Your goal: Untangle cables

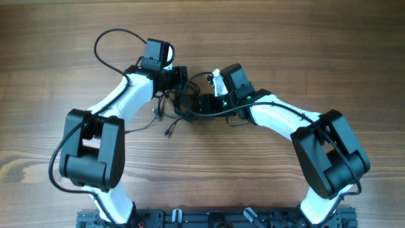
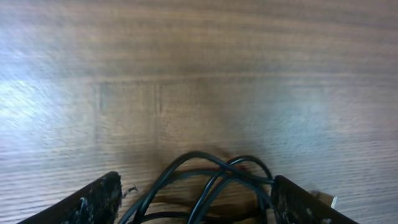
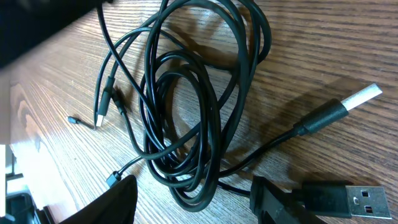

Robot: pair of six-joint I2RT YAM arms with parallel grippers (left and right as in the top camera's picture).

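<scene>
My left gripper should grab the cables' overlapping loops next to untangle them, leaving the plug ends free.
The cables are a small knot of thin black wires on the wooden table between the two arms. In the right wrist view they show as overlapping loops with a silver USB plug and small plug ends. My right gripper is open, its fingers on either side of the lower end of the loops. My left gripper is open, with several strands lying between its fingers. In the overhead view both grippers meet over the bundle, the left and the right.
A thicker black cord loops from the left arm across the table at the back left. A second USB plug lies by the right finger. Loose wire ends trail toward the front. The arm bases stand along the near edge.
</scene>
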